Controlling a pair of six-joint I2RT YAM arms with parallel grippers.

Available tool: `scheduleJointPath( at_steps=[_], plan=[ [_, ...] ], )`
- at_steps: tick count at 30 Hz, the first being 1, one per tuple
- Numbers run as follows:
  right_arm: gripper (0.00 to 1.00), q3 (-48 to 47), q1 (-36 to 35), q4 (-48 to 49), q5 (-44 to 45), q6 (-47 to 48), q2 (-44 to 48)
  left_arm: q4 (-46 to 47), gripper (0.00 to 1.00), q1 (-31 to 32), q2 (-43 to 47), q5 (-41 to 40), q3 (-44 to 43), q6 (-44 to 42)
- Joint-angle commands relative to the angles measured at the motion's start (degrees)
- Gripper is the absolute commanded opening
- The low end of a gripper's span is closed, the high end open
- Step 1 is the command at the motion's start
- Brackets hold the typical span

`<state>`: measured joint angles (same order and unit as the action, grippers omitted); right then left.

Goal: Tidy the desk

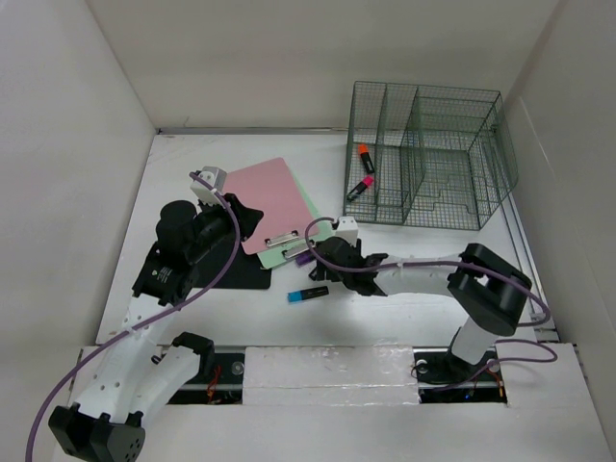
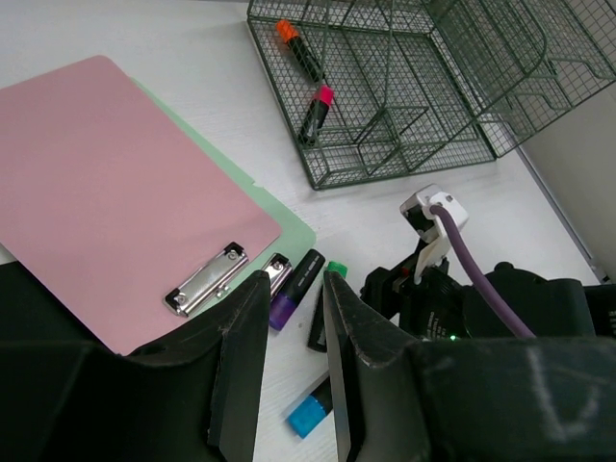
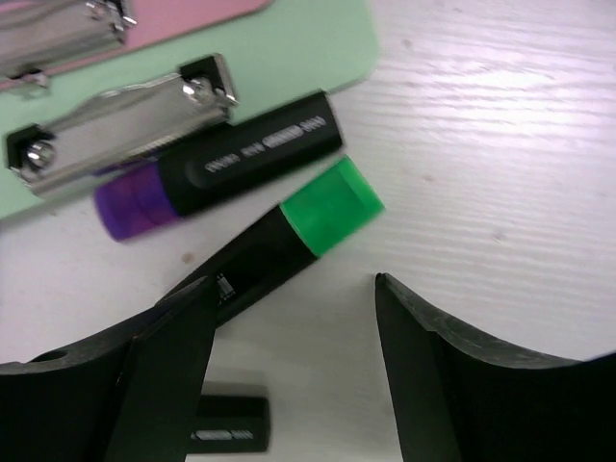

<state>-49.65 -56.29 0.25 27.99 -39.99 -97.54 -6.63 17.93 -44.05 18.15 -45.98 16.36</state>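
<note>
The right gripper grabs the green highlighter by its green end with the cap (image 3: 330, 208) next, to stow the highlighter in the wire-mesh organizer.
The white desk (image 1: 423, 245) holds a pink clipboard (image 1: 273, 200) lying on a green one (image 1: 306, 198). Next to their clips lie a purple highlighter (image 3: 221, 168), a green highlighter (image 3: 289, 236) and a blue highlighter (image 1: 308, 295). My right gripper (image 3: 289, 289) is open, low over the green highlighter, its left finger (image 3: 164, 375) over the pen's black body. My left gripper (image 2: 295, 279) hovers above the clipboards' near edge, jaws a narrow gap apart and empty. The right gripper also shows in the top view (image 1: 315, 252), as does the left (image 1: 254, 218).
A green wire-mesh organizer (image 1: 428, 154) stands at the back right with an orange highlighter (image 1: 365, 156) and a pink highlighter (image 1: 360, 187) in its left compartment. A black pad (image 1: 241, 275) lies under my left arm. White walls border the desk.
</note>
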Motion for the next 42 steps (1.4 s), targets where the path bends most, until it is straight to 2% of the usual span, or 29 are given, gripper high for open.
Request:
scheduleJointPath(
  at_steps=[1,6,16,19,23,29,34,37,42],
  plan=[
    [0.71,0.9,-0.4,-7.5,4.1,-0.1,4.0,2.7,0.24,0.2,0.0,1.4,-0.9,-0.2],
    [0.81,-2.9,-0.4,-5.9,3.6,1.8,3.4,2.6,0.24,0.2,0.2,1.1,-0.8,-0.2],
    [0.75,-7.5,-0.4,-2.5,6.9,2.4,-6.1,2.7,0.24,0.2,0.5,1.5,-0.7,0.0],
    [0.7,-8.6,-0.4,-2.3,7.6,2.5,-8.0,2.6,0.24,0.2,0.7,1.5,-0.5,0.0],
    [0.52,-6.8,-0.4,-3.7,8.5,-0.6,-8.6,2.6,0.24,0.2,0.6,1.4,-0.6,-0.1],
    [0.22,-1.9,-0.4,-6.4,9.4,-3.6,-3.6,2.8,0.25,0.2,0.0,1.6,-0.7,0.0],
    [0.15,-3.1,-0.4,-8.1,15.3,0.9,5.2,2.9,0.24,0.2,-0.2,1.9,-0.7,0.0],
    [0.14,-7.5,3.2,-3.8,16.2,8.7,8.5,2.9,0.25,0.2,-0.2,1.7,-0.7,0.1],
    [0.14,-15.2,15.5,6.1,10.2,21.5,6.9,2.9,0.24,0.2,0.5,1.4,-0.5,0.1]
  ],
)
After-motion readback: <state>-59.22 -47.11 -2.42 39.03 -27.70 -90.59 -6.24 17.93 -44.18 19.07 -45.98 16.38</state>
